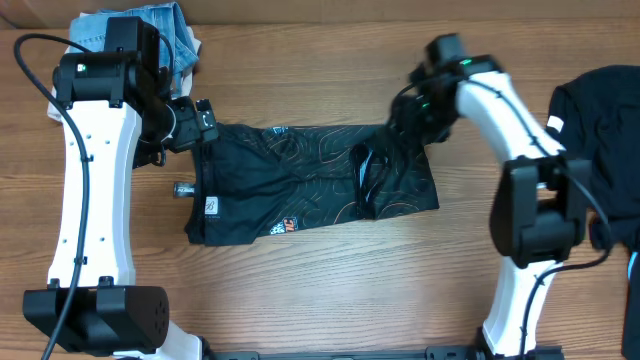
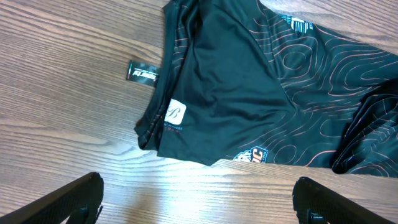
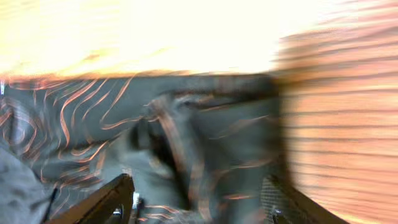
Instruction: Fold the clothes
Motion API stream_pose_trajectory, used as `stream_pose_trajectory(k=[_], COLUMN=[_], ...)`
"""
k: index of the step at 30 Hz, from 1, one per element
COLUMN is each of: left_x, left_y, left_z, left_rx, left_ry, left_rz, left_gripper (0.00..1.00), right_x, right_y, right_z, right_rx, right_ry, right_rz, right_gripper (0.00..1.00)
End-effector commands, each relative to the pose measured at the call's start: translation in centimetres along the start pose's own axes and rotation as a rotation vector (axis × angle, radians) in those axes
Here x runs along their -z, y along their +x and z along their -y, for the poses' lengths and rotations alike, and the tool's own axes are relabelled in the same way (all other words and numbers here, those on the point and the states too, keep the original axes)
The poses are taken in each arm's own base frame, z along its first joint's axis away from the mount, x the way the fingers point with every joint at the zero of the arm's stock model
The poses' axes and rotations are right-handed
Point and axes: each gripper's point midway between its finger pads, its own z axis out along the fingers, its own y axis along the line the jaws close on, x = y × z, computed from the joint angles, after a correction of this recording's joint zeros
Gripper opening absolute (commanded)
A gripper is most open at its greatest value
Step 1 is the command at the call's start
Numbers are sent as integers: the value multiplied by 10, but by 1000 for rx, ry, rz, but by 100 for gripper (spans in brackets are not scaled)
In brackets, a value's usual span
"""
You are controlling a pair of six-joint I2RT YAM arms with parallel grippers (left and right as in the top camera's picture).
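Observation:
The jersey's end beyond the fold needs to be folded inward. My right gripper should next pick up that end by its outer edge.
The clothes, a black jersey [image 1: 300, 180] with fine orange contour lines, lie spread flat across the middle of the table, with a fold ridge near the right end. My left gripper [image 1: 200, 125] hovers at the jersey's upper left corner. In the left wrist view it [image 2: 198, 202] is open over bare wood, short of the jersey [image 2: 249, 81]. My right gripper [image 1: 405, 115] is at the upper right corner. The right wrist view is blurred; there the gripper [image 3: 198, 202] stands open just above the cloth [image 3: 205, 124], gripping nothing that I can see.
A blue cloth pile [image 1: 175, 35] sits at the back left behind the left arm. Another black garment [image 1: 600, 130] lies at the right edge. A small black tag [image 2: 143, 73] rests on the wood just left of the jersey.

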Motion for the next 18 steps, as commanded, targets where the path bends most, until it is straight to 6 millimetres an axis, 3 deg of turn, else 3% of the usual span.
stream_pose_trajectory(k=[1,3,6,11,18], left_x=[6,6,6,6,6], left_y=[-3,-3,-3,-4,-4], left_z=[0,0,0,1,0], left_rx=[1,1,1,1,1], left_ry=[-1,-1,-1,1,0], left_rz=[26,26,26,32,29], left_gripper=[100,100,100,100,100], right_x=[24,31,32,17,-10], right_y=[-14,-3,13,40,61], right_z=[32,57,69,65,62], right_rx=[-8,-26,-16,81,78], right_ry=[16,29,11,-62,-123], right_rz=[33,-11,-74,-162,-199], right_gripper=[70,69,68,68,69])
